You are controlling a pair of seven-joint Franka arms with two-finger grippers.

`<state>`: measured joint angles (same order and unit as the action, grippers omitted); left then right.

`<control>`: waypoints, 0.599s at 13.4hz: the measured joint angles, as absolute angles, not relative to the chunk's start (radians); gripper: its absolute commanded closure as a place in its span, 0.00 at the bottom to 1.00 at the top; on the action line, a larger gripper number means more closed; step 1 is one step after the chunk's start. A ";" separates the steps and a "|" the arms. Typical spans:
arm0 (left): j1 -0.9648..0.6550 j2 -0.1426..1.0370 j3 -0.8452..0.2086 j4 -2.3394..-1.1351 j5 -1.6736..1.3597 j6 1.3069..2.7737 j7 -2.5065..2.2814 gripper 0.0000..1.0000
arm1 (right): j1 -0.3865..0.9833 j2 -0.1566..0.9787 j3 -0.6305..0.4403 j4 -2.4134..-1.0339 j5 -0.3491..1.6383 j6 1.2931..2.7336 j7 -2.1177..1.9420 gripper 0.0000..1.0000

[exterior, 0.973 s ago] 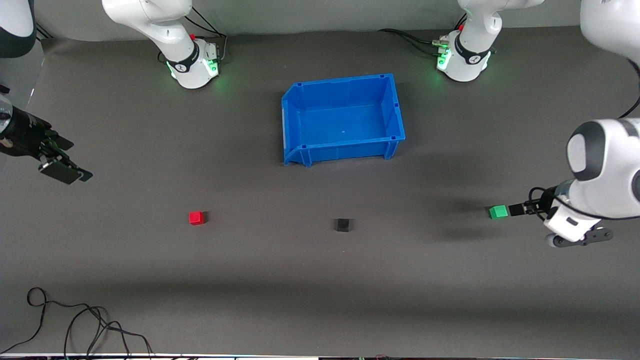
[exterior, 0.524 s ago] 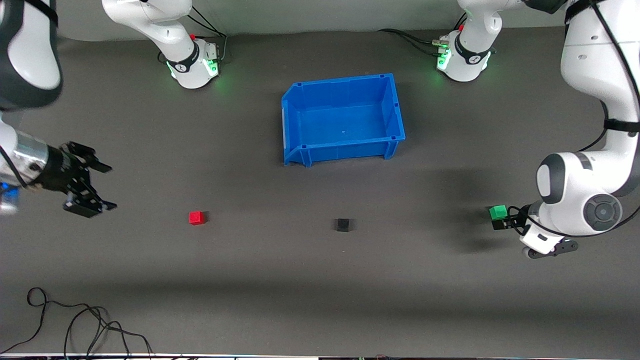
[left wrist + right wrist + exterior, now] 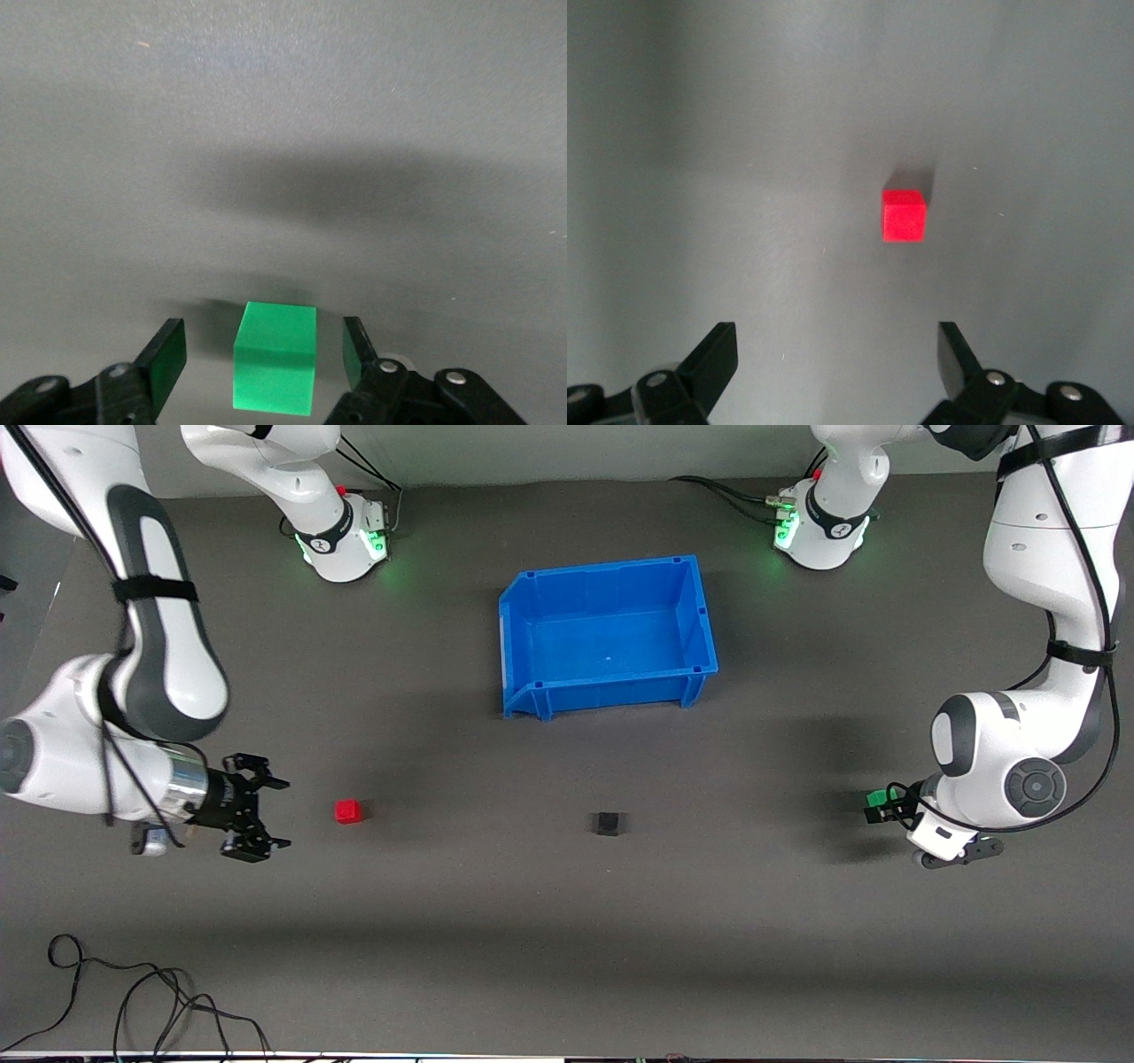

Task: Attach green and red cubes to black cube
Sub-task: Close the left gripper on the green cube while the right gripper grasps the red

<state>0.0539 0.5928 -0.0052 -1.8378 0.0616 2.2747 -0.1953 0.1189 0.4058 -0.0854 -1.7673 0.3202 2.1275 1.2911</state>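
Note:
The right gripper grabs the red cube (image 3: 348, 811) by its two opposite sides next, to attach it to the black cube (image 3: 608, 824).
The green cube (image 3: 875, 798) sits on the grey mat at the left arm's end. My left gripper (image 3: 881, 806) is down around it, open. In the left wrist view the green cube (image 3: 275, 356) stands between the two fingers (image 3: 165, 357) with a gap on each side. The black cube (image 3: 608, 824) lies mid-table, nearer the front camera than the blue bin. The red cube (image 3: 348, 811) lies toward the right arm's end. My right gripper (image 3: 270, 813) is still high above the mat, short of it, open and empty. The right wrist view shows the red cube (image 3: 904, 215) ahead of that gripper (image 3: 837, 341), well clear of the fingers.
The empty blue bin (image 3: 523, 646) stands mid-table, farther from the front camera than the cubes. A loose black cable (image 3: 133, 1001) curls on the mat near the front edge at the right arm's end. Both arm bases stand along the table's back edge.
My right arm has swung in toward the red cube, gripper still open. My left gripper has turned, come down around the green cube, and its fingers have narrowed.

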 measured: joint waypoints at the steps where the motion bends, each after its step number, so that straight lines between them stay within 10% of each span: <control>1: 0.053 0.600 -0.006 -1.838 0.068 2.276 -0.195 0.22 | 0.133 0.423 -0.085 -1.808 0.334 2.194 1.291 0.00; 8: 0.047 0.620 -0.009 -1.836 0.086 2.292 -0.196 0.36 | 0.160 0.569 -0.085 -1.871 0.345 2.389 1.290 0.00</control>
